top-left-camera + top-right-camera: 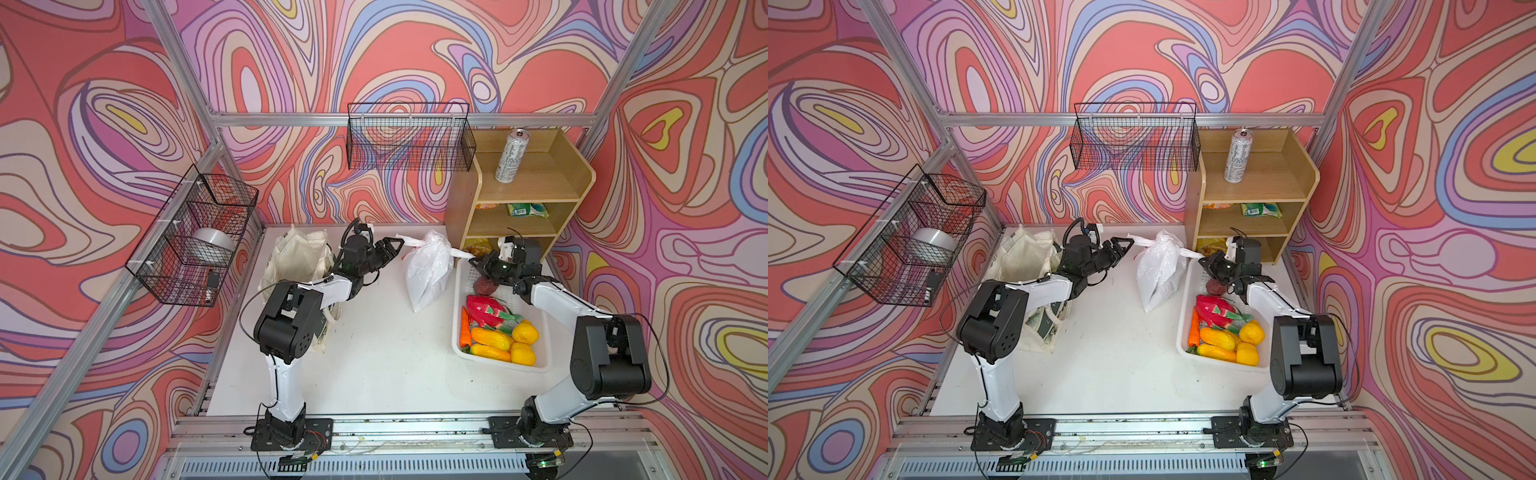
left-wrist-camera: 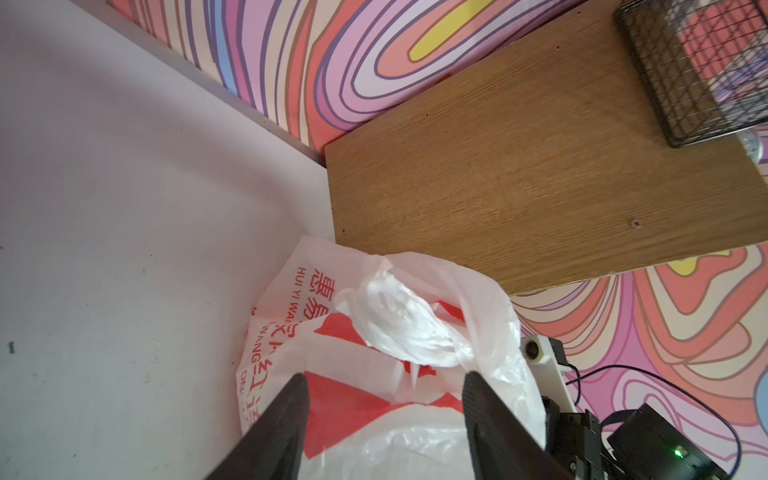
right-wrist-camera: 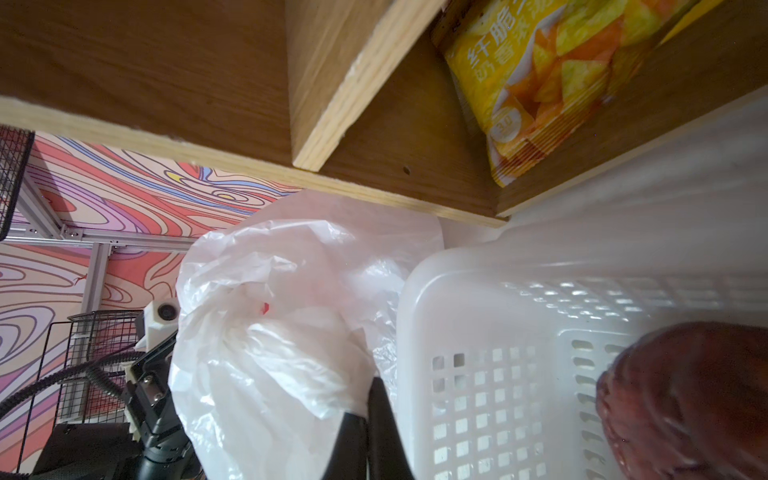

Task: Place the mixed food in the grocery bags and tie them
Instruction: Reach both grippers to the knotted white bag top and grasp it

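Observation:
The robot's left gripper will next grab the loose twisted handle to help move the knotted grocery bag (image 1: 428, 270), while the right gripper holds the bag's opposite handle.
The white plastic grocery bag (image 1: 428, 270) (image 1: 1160, 270) with red print (image 2: 332, 399) stands at mid-table, its top bunched into a knot. My left gripper (image 1: 395, 246) (image 2: 386, 376) is open just left of the bag's top, and a twisted handle (image 2: 399, 320) lies loose ahead of its fingertips. My right gripper (image 1: 471, 262) (image 3: 368, 395) is shut on the bag's other handle (image 1: 459, 252), pulled out to the right. The cream canvas tote (image 1: 299, 257) stands behind my left arm. A pink dragon fruit (image 1: 486, 309), a carrot (image 1: 465, 328) and yellow vegetables (image 1: 523, 332) lie in the white basket (image 1: 458, 299).
A wooden shelf unit (image 1: 536, 187) at the back right holds a silver can (image 1: 511, 156), a green packet (image 1: 525, 209) and a yellow packet (image 3: 548, 75). Black wire baskets hang on the back wall (image 1: 409, 137) and the left wall (image 1: 195, 237). A brown round item (image 1: 484, 286) sits in the white basket.

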